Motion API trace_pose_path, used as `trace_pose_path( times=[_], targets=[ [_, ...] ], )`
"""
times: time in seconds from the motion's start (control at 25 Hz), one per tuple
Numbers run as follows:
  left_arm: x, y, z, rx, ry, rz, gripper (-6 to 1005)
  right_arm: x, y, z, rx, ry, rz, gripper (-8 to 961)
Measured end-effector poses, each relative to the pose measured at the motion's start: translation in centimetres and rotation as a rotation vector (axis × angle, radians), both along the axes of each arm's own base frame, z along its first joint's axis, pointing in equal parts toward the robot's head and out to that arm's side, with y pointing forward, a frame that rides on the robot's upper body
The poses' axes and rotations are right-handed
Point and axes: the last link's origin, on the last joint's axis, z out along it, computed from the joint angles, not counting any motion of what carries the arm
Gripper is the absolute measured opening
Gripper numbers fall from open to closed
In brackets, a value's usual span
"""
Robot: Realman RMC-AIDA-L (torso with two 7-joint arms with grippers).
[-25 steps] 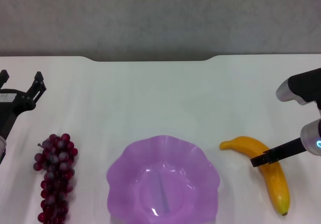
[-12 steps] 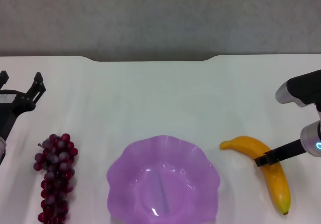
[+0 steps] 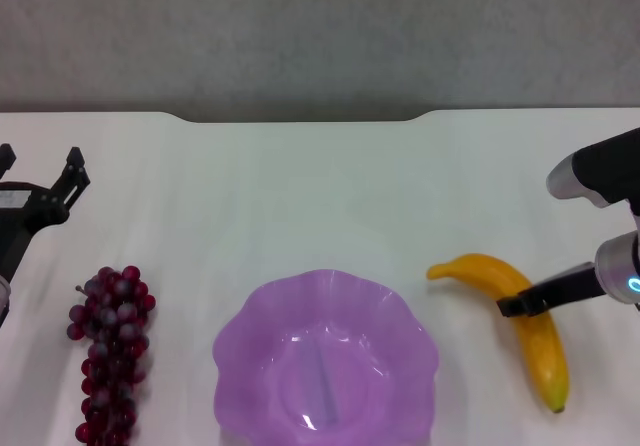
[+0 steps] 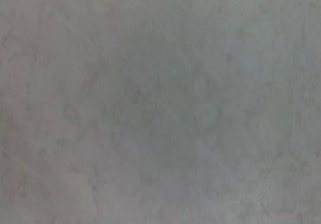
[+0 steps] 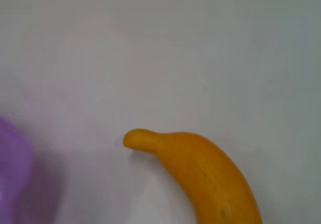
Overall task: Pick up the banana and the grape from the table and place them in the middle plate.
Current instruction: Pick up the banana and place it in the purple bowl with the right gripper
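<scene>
The banana is over the table, short of the purple plate's rim (image 3: 425, 346) (image 5: 22, 148), so the robot's right gripper needs to keep holding it and move about 14 cm across, over the plate, and about 10 cm down before letting go.
The yellow-orange banana (image 3: 520, 321) is right of the purple scalloped middle plate (image 3: 325, 296) on the white table (image 3: 320, 186). My right gripper (image 3: 524, 305) is shut across the banana's middle; one dark finger (image 3: 512, 306) shows over it. In the right wrist view the banana (image 5: 200, 169) fills the lower centre, with the plate's edge (image 5: 12, 174) beside it. The dark red-purple grape bunch (image 3: 108, 351) lies left of the plate. My left gripper (image 3: 40, 161) is open and empty, behind the grapes at the table's left edge.
The table's far edge has a curved notch (image 3: 300, 118) with a grey wall behind it. The left wrist view shows only a plain grey surface.
The banana has shifted up and to the left together with the right gripper's finger, toward the plate. The left arm and the grapes have not moved.
</scene>
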Motion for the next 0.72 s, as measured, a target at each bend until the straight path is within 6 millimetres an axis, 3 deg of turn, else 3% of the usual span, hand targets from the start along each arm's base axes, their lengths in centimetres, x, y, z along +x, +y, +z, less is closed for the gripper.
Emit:
trace_pose_path(
  times=[0.4, 0.72],
  targets=[
    [-0.2, 0.2, -0.1, -0.013, 0.005, 0.015, 879, -5.1, -2.7, 2.5, 0.098, 0.151, 0.282, 533],
    [-0.1, 0.3, -0.1, -0.013, 0.006, 0.015, 879, -7.9, -3.1, 1.4, 0.037, 0.267, 0.409, 537]
  ],
)
